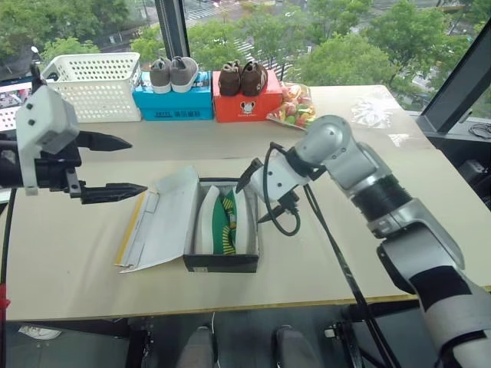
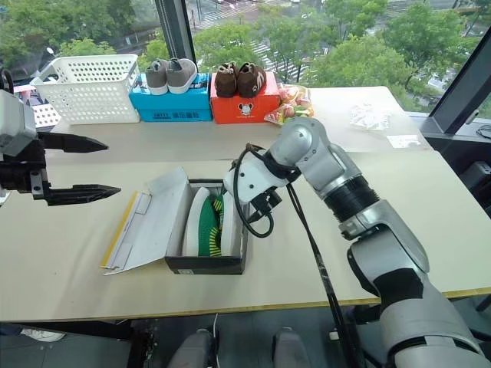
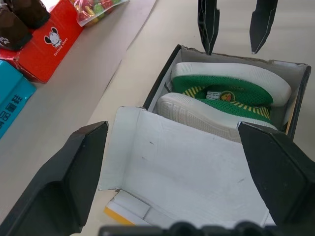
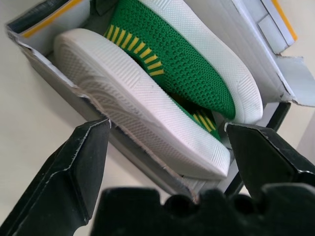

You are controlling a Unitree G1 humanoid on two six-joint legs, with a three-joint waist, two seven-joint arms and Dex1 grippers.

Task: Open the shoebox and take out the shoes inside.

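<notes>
In the right wrist view my right gripper's fingers stop short of the nearer shoe's sole [image 4: 162, 120], above the box's side [image 4: 142, 164], so it should move down about 4 cm first, before closing on the shoe.
The shoebox [image 1: 221, 263] stands open in the middle of the table. Its lid [image 1: 165, 218] is folded out flat to the left, white inside up, with a yellow edge. The green shoes [image 1: 222, 218] lie on their sides inside, pale soles outward, with yellow striped trim [image 4: 133, 42]. My right gripper [image 1: 250, 205] hangs open at the box's far right corner, pointing down and left over the nearer shoe's sole [image 4: 147, 123], and holds nothing. My left gripper [image 1: 138, 165] is open and empty in the air left of the lid, pointing toward the box.
Along the back of the table stand a white basket [image 1: 96, 84], a blue box [image 1: 175, 103] with grey shoes on top and a red box [image 1: 245, 106] with brown shoes on top. A bag of colourful pieces [image 1: 295, 107] lies beside them. My right arm's cable [image 1: 330, 245] trails over the front edge.
</notes>
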